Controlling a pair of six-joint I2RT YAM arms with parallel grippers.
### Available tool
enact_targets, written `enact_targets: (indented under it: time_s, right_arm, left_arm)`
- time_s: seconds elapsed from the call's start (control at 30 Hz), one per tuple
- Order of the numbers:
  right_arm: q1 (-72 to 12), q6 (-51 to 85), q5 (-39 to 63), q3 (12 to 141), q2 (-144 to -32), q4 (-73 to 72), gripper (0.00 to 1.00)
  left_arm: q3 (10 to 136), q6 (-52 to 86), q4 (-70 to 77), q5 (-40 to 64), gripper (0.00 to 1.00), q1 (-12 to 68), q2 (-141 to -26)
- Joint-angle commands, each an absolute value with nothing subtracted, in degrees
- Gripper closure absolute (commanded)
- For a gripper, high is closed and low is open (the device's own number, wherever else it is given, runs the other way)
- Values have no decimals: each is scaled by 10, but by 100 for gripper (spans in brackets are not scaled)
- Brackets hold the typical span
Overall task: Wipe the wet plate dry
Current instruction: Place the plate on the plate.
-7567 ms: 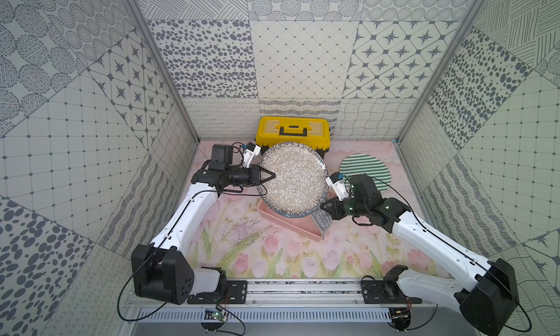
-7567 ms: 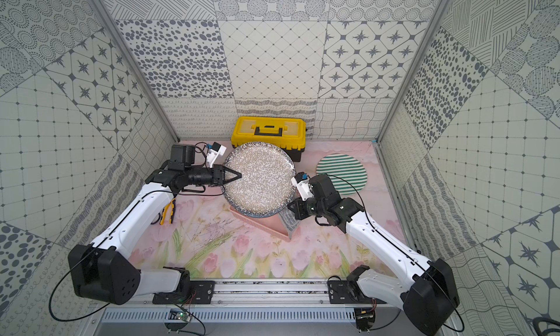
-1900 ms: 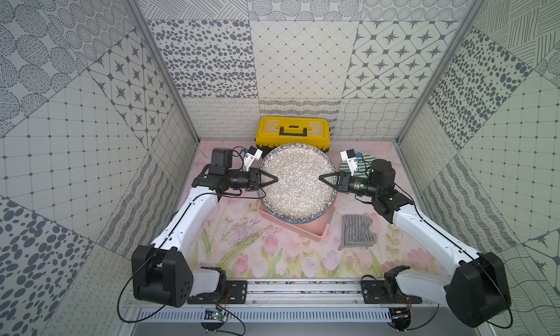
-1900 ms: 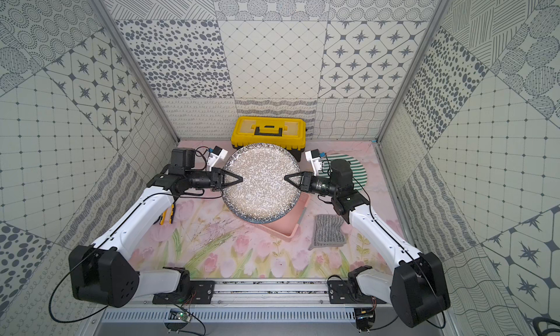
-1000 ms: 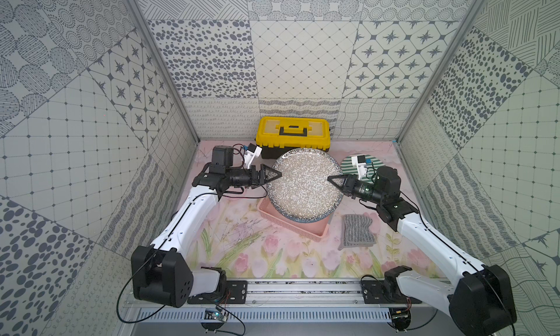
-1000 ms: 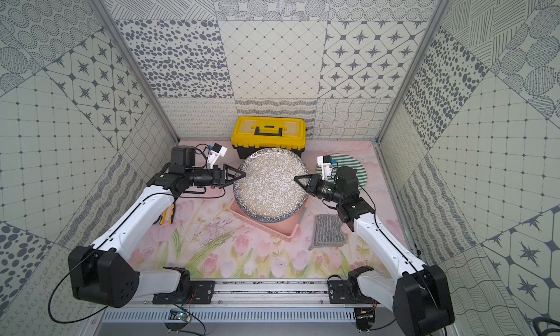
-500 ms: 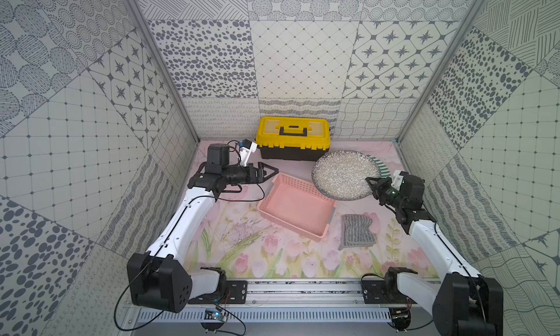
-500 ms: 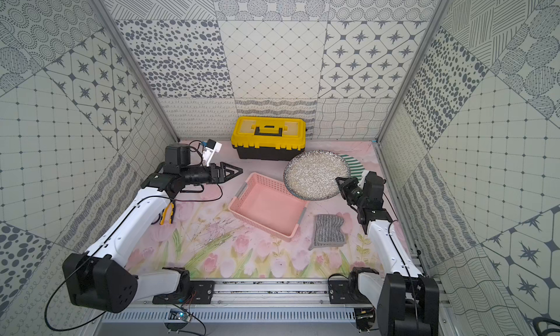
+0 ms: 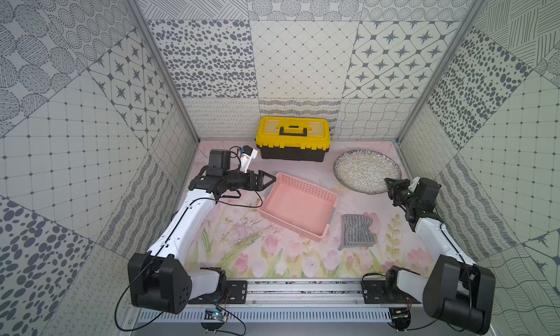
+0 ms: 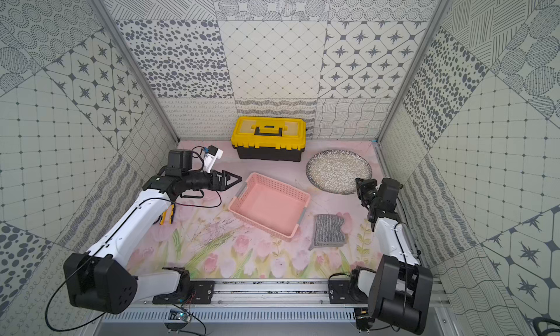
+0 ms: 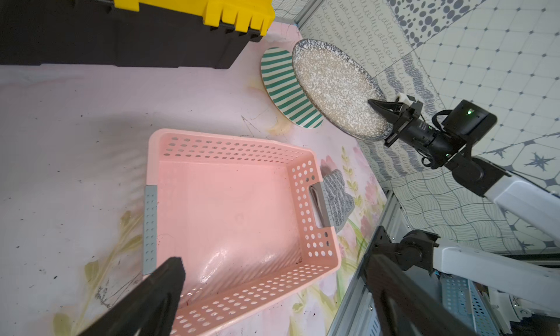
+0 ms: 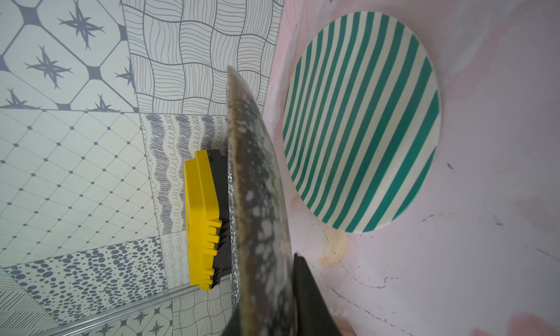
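My right gripper should keep holding the plate (image 9: 366, 170) and move it about 9 cm down and about 7 cm outward first, until it rests on the green-striped mat. There is still a gap between them, so the plate would drop crooked if I opened now.
The speckled grey plate (image 9: 366, 170) (image 10: 338, 170) hangs nearly level at the back right, just above a green-striped round mat (image 11: 285, 88) (image 12: 360, 119). My right gripper (image 9: 391, 183) (image 10: 361, 182) (image 11: 375, 105) is shut on the plate's near rim. The right wrist view shows the plate (image 12: 257, 198) edge-on, with one black finger (image 12: 306, 289) against its underside. The grey ribbed cloth (image 9: 357, 230) (image 10: 328, 230) lies flat on the floor, right of the basket. My left gripper (image 9: 268, 179) (image 10: 234, 177) (image 11: 272, 277) is open and empty over the basket's left rim.
A pink perforated basket (image 9: 298, 205) (image 11: 224, 204) sits empty mid-floor. A yellow and black toolbox (image 9: 292, 137) (image 10: 268, 137) stands at the back wall, left of the plate. Yellow-handled pliers (image 10: 166, 217) lie under the left arm. The right wall runs close beside the plate.
My right gripper has carried the plate from over the basket to the back right and brought it down near level. My left gripper has opened and stayed about where it was.
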State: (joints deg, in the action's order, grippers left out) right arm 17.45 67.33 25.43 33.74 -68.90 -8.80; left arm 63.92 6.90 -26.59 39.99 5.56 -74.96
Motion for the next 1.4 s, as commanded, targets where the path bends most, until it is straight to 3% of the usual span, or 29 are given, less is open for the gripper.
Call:
enact_targets:
  time_s: [0.0,0.83,1.17,1.37]
  right_arm:
    - [174,698,290,378,-711,-282,100]
    - [174,665,265,475,-947,-360,100]
    - [175,614,246,450,-938,-279,100]
    - [175,573,212,455,-930,-191,83]
  left_arm:
    - [614,-8,-241,353,1,53,-766]
    - [575,28,-188,388,0,53,-792]
    - [572,27,-186,387,0,52,-792]
    - [573,30,-185,392,0,53,-795]
